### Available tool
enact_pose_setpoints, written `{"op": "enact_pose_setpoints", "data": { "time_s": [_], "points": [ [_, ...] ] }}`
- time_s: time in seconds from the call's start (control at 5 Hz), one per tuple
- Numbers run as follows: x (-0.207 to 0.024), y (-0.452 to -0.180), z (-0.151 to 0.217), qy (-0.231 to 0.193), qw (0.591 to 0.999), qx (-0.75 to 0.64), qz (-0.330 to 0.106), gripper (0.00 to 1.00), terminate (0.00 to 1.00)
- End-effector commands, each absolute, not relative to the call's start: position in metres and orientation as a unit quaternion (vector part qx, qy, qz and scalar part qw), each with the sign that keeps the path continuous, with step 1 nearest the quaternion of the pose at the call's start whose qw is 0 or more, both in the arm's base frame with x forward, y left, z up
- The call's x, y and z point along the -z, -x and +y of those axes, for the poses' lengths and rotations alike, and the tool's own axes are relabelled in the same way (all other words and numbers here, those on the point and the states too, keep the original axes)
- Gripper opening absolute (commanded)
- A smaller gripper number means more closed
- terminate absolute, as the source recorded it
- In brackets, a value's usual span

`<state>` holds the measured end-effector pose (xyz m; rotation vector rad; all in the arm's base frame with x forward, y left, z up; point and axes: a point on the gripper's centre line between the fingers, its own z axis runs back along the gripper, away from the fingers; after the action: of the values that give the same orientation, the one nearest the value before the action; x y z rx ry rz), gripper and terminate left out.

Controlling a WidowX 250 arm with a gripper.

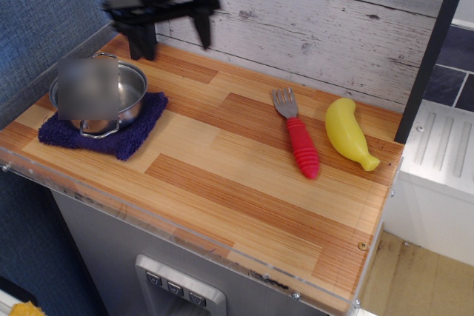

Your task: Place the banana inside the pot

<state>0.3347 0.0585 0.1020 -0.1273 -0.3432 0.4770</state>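
Next, my gripper grabs the yellow banana around its curved middle (pixel 345 131) to place the banana inside the pot (pixel 129 94).
The yellow banana (pixel 348 134) lies on the wooden counter at the far right, next to a fork. The steel pot (pixel 129 94) stands at the left on a dark blue cloth (pixel 111 137); a blurred grey patch hides part of it. My black gripper (pixel 172 38) hangs high at the back left, above the counter and just right of the pot. Its two fingers are spread wide apart and hold nothing. It is far from the banana.
A fork with a red handle (pixel 299 142) lies just left of the banana. A dark post (pixel 141 12) stands behind the gripper against the whitewashed plank wall. Another dark post (pixel 433 49) rises at the right edge. The counter ends in a clear plastic lip at the front.
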Motion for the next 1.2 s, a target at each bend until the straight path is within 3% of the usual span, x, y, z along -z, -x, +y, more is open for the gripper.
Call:
{"op": "enact_pose_setpoints", "data": {
  "time_s": [0.0, 0.4, 1.0],
  "points": [
    [-0.102, -0.359, -0.002, 0.107, 0.958, -0.18, -0.195, 1.0, 0.0],
    [-0.08, -0.369, -0.039, 0.131, 0.975, -0.059, -0.168, 1.0, 0.0],
    [-0.054, -0.388, -0.067, 0.111, 0.983, 0.007, -0.147, 1.0, 0.0]
  ]
}}
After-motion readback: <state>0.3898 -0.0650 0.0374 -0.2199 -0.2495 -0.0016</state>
